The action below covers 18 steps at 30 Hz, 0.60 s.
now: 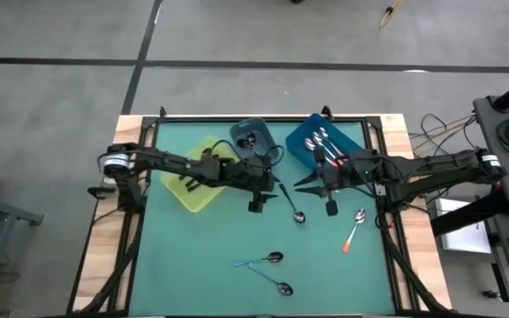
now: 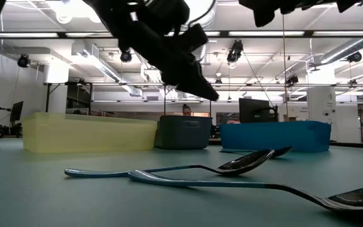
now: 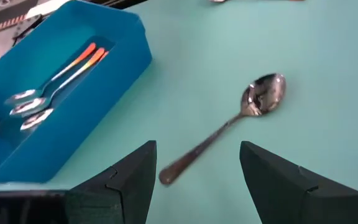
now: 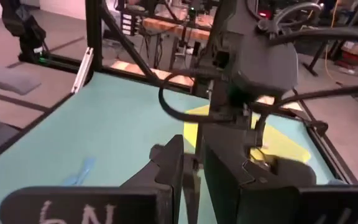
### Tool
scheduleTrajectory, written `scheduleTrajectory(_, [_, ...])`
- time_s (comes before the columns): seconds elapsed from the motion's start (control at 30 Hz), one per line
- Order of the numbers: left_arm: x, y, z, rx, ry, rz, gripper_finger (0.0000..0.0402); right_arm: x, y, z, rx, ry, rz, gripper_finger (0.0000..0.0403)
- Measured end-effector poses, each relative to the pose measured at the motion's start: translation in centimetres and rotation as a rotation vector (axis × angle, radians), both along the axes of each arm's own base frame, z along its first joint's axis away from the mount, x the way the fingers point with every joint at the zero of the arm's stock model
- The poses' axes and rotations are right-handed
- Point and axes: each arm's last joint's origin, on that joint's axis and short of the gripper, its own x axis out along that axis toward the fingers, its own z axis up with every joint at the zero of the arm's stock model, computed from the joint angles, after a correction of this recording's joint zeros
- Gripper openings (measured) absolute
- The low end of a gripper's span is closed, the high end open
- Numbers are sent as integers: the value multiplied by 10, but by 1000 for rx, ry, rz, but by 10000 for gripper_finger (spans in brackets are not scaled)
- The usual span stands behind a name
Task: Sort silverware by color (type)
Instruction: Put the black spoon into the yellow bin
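My left gripper grips the black-handled spoon by its handle just behind the bowl [image 1: 291, 205] next, to sort it into the yellow bin [image 1: 194, 196].
A black-handled spoon [image 1: 292, 203] lies flat on the green mat, and in the left wrist view this spoon [image 3: 229, 124] sits ahead of my fingers. My left gripper [image 1: 256, 203] [image 3: 197, 180] hovers open just left of its handle end, touching nothing. My right gripper [image 1: 330, 206] [image 4: 192, 177] hangs shut above the mat to the spoon's right. An orange-handled spoon [image 1: 353, 228] lies right of centre. Two light-blue-handled spoons [image 1: 263, 260] [image 1: 277, 284] lie near the mat's near edge, and the low view shows them close up [image 2: 169, 170].
Along the far side stand three bins. The yellow bin [image 1: 203, 196] has dark spoons inside. The grey-blue bin [image 1: 253, 131] stands in the middle. The blue bin [image 1: 300, 141] [image 3: 129, 62] holds orange-handled spoons [image 3: 61, 74]. Bare mat lies between the scattered spoons.
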Motion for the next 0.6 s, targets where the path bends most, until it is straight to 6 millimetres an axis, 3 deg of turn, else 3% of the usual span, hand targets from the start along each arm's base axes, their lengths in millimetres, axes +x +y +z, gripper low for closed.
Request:
scheduleTrajectory(0.2, [27,0,-10,12,11,-90,213,-11,0,-6,-8,1,-1,52])
scheduleTrajectory(0.4, [51,0,-37,24,60,-185,213,-21,0,-4,-15,-36,0,52])
scheduleTrajectory(0.6, [62,2,-56,21,84,-243,213,-26,-1,-6,-9,-35,-2,52])
